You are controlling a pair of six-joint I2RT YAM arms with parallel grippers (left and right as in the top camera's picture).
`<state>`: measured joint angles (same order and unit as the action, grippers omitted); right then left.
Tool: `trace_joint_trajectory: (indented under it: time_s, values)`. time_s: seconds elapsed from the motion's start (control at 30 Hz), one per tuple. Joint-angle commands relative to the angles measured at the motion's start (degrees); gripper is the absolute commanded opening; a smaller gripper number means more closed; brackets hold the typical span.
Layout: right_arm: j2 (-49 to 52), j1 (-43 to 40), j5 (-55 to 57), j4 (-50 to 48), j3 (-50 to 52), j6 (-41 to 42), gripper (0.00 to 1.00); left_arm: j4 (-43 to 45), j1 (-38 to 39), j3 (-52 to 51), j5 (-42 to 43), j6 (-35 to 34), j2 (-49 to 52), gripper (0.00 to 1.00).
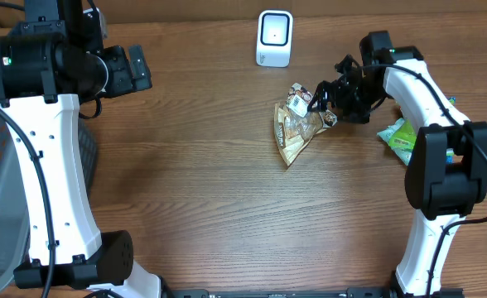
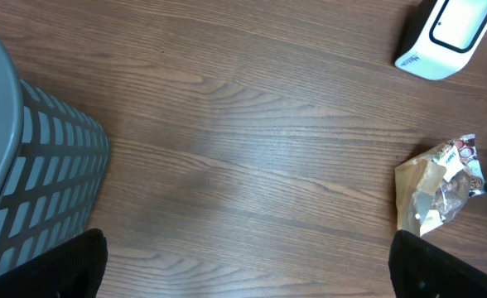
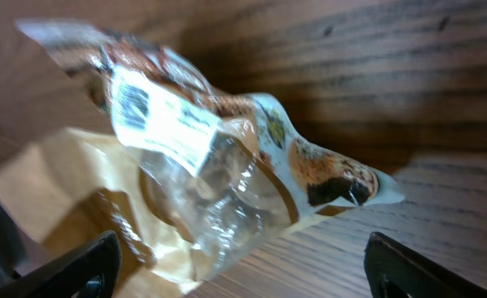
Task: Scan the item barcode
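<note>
The snack bag's white barcode label (image 3: pixel 156 108) needs to stay free to scan, so my right gripper should next grab the bag by its tan edge.
The item is a tan and clear snack bag (image 1: pixel 296 126) lying on the wooden table, with a white barcode label (image 3: pixel 156 108) near its upper end. A white scanner (image 1: pixel 274 39) stands at the back centre and shows in the left wrist view as well, scanner (image 2: pixel 444 35). My right gripper (image 1: pixel 323 103) is at the bag's top right corner. In the right wrist view the right gripper (image 3: pixel 243 277) is open, its fingers wide on either side of the bag's (image 3: pixel 202 199) end. My left gripper (image 1: pixel 136 69) is far off at the back left. The left gripper (image 2: pixel 248 273) is open over bare wood, with the bag (image 2: pixel 436 189) to its right.
A grey slatted basket (image 2: pixel 28 174) stands at the left edge of the table. A green packet (image 1: pixel 398 137) lies at the right, beside the right arm's elbow. The right arm (image 1: pixel 421 91) arches over the back right of the table.
</note>
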<state>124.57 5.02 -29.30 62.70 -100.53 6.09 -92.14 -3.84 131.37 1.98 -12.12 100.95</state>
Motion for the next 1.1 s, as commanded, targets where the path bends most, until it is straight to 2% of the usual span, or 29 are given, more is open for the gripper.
trace_joint_trajectory:
  time_s: [0.0,0.13,0.33,0.5,0.53,0.57,0.63,0.7,0.97,1.07]
  values:
    - [-3.6,0.3,-0.2,1.0,-5.9,6.0,0.92,0.0,0.2,0.0,0.6,-1.0,-0.9,1.00]
    - [-8.6,1.4,0.2,2.1,-7.3,5.9,0.90,0.0,0.2,0.0,0.6,-1.0,-0.9,1.00]
    - [-11.1,6.4,8.7,3.0,-7.0,4.4,0.90,0.0,0.2,0.0,0.6,-1.0,-0.9,1.00]
    - [-8.5,11.5,10.2,2.2,-5.7,4.5,0.76,0.0,0.2,0.0,0.6,-1.0,-0.9,1.00]
    - [-7.9,12.5,10.2,2.4,-5.5,4.8,0.75,0.0,0.2,0.0,0.6,-1.0,-0.9,1.00]
    - [-7.3,13.5,10.2,3.0,-5.4,5.3,0.76,0.0,0.2,0.0,0.6,-1.0,-0.9,1.00]
    - [-6.1,15.2,10.2,4.3,-5.4,5.7,0.85,0.0,0.2,0.0,0.6,-1.0,-0.9,1.00]
    - [-4.9,16.8,10.2,5.2,-5.2,5.8,0.87,0.0,0.2,0.0,0.6,-1.0,-0.9,1.00]
    - [-4.5,21.3,21.0,2.2,-1.3,6.2,0.87,0.0,0.2,0.0,0.6,-1.0,-0.9,1.00]
    - [-4.5,22.6,25.1,-1.0,0.8,7.1,0.80,0.0,0.2,0.0,0.6,-1.0,-0.9,1.00]
